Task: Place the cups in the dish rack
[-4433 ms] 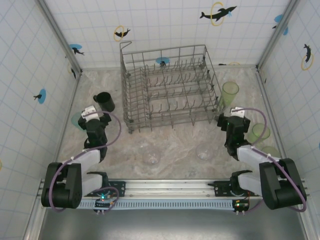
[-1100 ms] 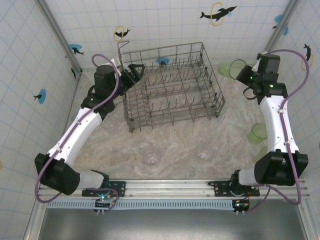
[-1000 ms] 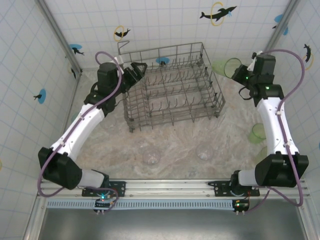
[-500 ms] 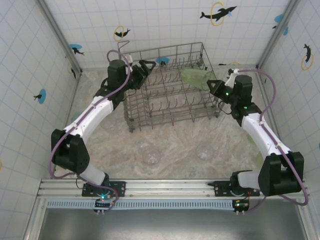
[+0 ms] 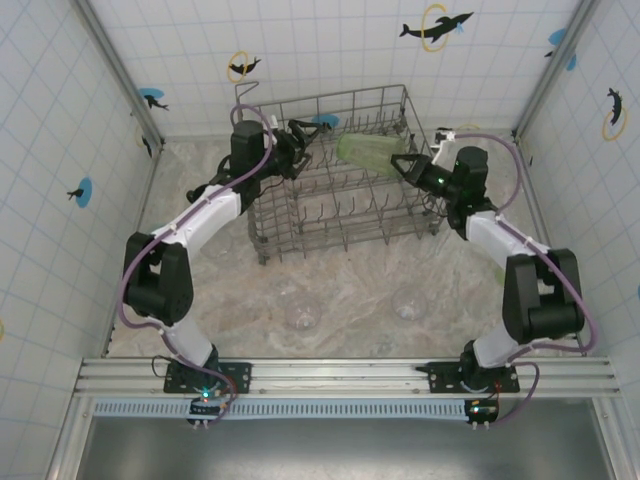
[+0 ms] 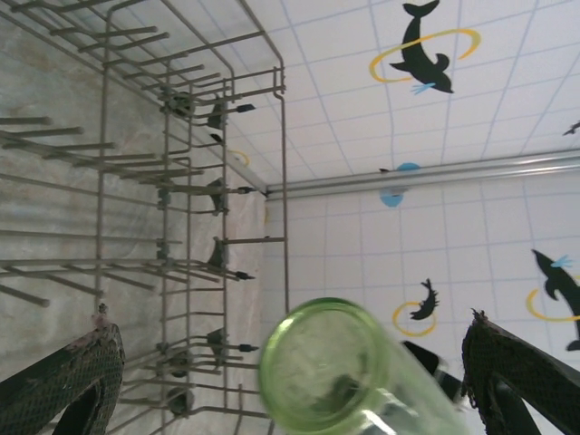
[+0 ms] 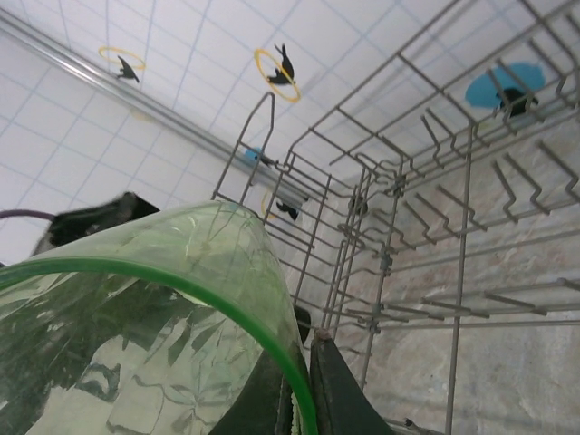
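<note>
The tumbler's base [image 5: 344,148] is still a gap away from the open fingers of my left gripper in the top view, so my left gripper needs to move about 3 cm back toward its own base and about 2 cm up before it closes on the tumbler.
The dish rack [image 5: 345,205] stands at the back middle of the table. My right gripper [image 5: 402,164] is shut on the rim of a light-green tumbler [image 5: 362,150], which it holds on its side above the rack's back rows. In the right wrist view the fingers [image 7: 335,390] pinch the tumbler's wall [image 7: 136,335], with the rack [image 7: 453,181] beyond. My left gripper [image 5: 305,136] stands open over the rack's back left corner, facing the tumbler's base. In the left wrist view that base [image 6: 331,362] lies between the spread fingers [image 6: 63,381], touching neither, beside the rack [image 6: 181,181].
Two clear cups [image 5: 303,312] [image 5: 407,303] stand on the marble table in front of the rack. Tiled walls close in the left, back and right sides. Both arms reach over the table's sides toward the rack.
My right gripper has carried the green tumbler left over the rack. My left gripper has moved right toward it, still open.
</note>
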Controlling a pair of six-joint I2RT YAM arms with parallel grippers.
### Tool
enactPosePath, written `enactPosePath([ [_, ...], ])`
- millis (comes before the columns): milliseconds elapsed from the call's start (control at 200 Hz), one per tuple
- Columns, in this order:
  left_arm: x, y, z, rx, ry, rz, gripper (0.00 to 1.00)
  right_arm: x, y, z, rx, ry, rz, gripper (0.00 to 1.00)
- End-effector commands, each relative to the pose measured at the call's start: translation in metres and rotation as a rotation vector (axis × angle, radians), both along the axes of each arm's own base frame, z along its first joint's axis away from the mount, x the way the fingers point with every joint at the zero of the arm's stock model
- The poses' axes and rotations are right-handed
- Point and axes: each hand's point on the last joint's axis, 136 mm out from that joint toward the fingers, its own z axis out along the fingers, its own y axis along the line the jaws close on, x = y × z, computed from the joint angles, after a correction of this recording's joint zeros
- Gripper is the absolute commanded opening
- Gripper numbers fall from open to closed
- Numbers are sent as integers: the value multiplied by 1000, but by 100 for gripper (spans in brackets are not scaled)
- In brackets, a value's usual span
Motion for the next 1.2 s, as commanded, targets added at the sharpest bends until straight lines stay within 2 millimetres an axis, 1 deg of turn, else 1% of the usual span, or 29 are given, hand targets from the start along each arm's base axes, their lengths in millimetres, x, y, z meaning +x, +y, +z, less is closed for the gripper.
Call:
enactPosePath([
  [0, 3, -14, 24, -111, -35, -43, 98, -1, 14, 40, 57, -137, 98, 0],
  [55, 2, -17, 25, -137, -30, -54, 98, 0, 17, 42, 76, -145, 113, 0],
  [170, 2, -17, 18, -155, -5, -52, 98, -5, 28, 50, 90, -187, 173, 0],
  [330, -2, -16, 10, -170, 17, -35, 98, -7, 40, 46, 88, -183, 206, 0],
  [445, -8, -20, 8, -170, 23, -39, 98, -5, 43, 51, 110, -187, 201, 0],
  [520, -10, -19, 6, -176, 35, -39, 98, -4, 48, 55, 114, -195, 203, 0],
  [666, -15, -19, 13, -202, 33, -48, 98, -3, 58, 53, 111, -187, 216, 0],
  [676, -22, -30, 13, -202, 35, -73, 98, -3, 58, 53, 112, -185, 215, 0],
  [696, -25, -33, 15, -205, 36, -81, 98, -3, 59, 51, 112, -182, 218, 0],
  [816, -31, -34, 22, -212, 24, -85, 98, -1, 62, 52, 115, -190, 207, 0],
  [956, -37, -32, 17, -217, 40, -81, 97, 9, 63, 51, 122, -192, 173, 0],
  [1061, -41, -32, 14, -214, 51, -88, 89, 9, 65, 53, 152, -201, 179, 0],
  [1156, -41, -32, 15, -215, 47, -92, 80, 6, 64, 48, 167, -190, 181, 0],
  [1191, -40, -32, 15, -213, 46, -90, 75, 5, 63, 47, 169, -187, 177, 0],
])
